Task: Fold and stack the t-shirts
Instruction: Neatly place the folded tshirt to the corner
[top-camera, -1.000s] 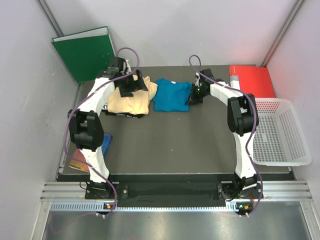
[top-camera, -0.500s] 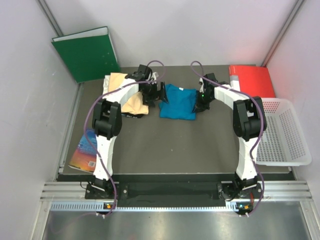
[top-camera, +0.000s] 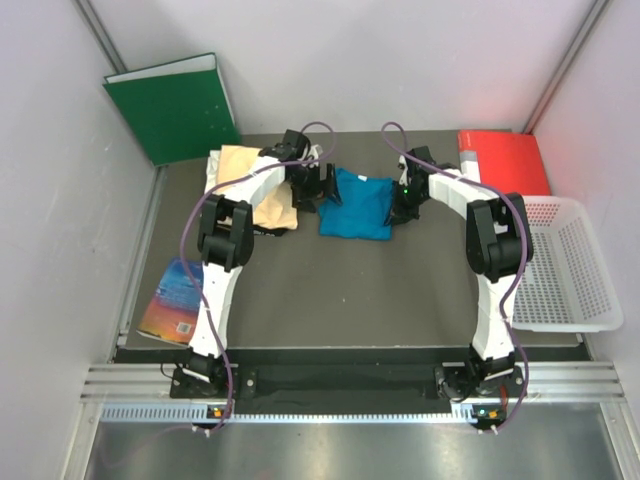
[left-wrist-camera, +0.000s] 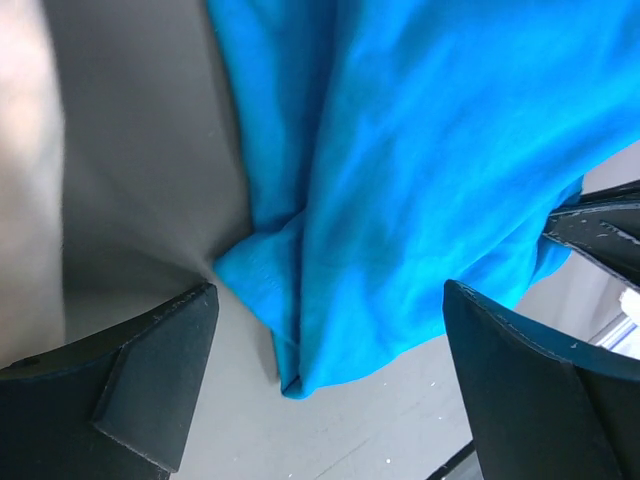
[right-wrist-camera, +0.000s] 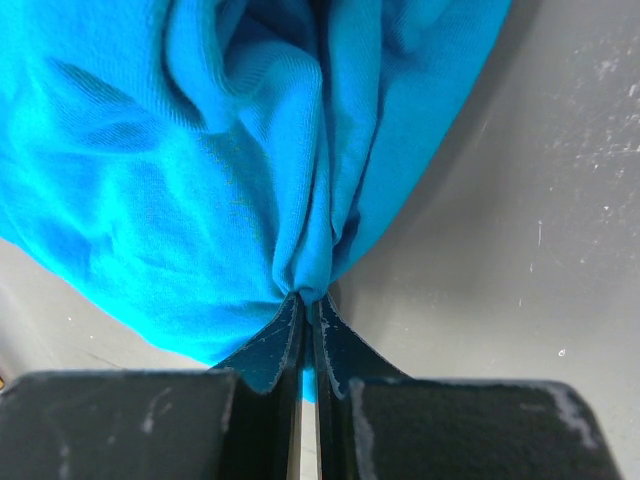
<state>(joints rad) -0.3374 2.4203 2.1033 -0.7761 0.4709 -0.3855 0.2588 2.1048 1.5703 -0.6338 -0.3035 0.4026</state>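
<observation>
My left gripper grips the teal-blue t-shirt's folded corner nearest the pale yellow-orange t-shirt next, to stack the teal-blue t-shirt there still folded.
The teal-blue t-shirt (top-camera: 357, 205) lies folded on the dark mat at the back centre. My right gripper (top-camera: 398, 212) is shut on a bunched edge of it (right-wrist-camera: 310, 270), at the shirt's right side. My left gripper (top-camera: 322, 186) is open at the shirt's left edge, its fingers (left-wrist-camera: 160, 380) straddling a folded corner of the blue cloth (left-wrist-camera: 300, 330) without pinching it. The pale yellow-orange t-shirt (top-camera: 255, 185) lies folded to the left, partly under the left arm.
A green binder (top-camera: 172, 105) leans at the back left. A red folder (top-camera: 505, 160) lies at the back right beside a white basket (top-camera: 560, 265). A colourful book (top-camera: 170, 300) lies at the mat's left edge.
The left gripper left the yellow-orange shirt and swung right to the blue shirt's left edge. The right gripper dragged the blue shirt slightly to the right, then held still.
</observation>
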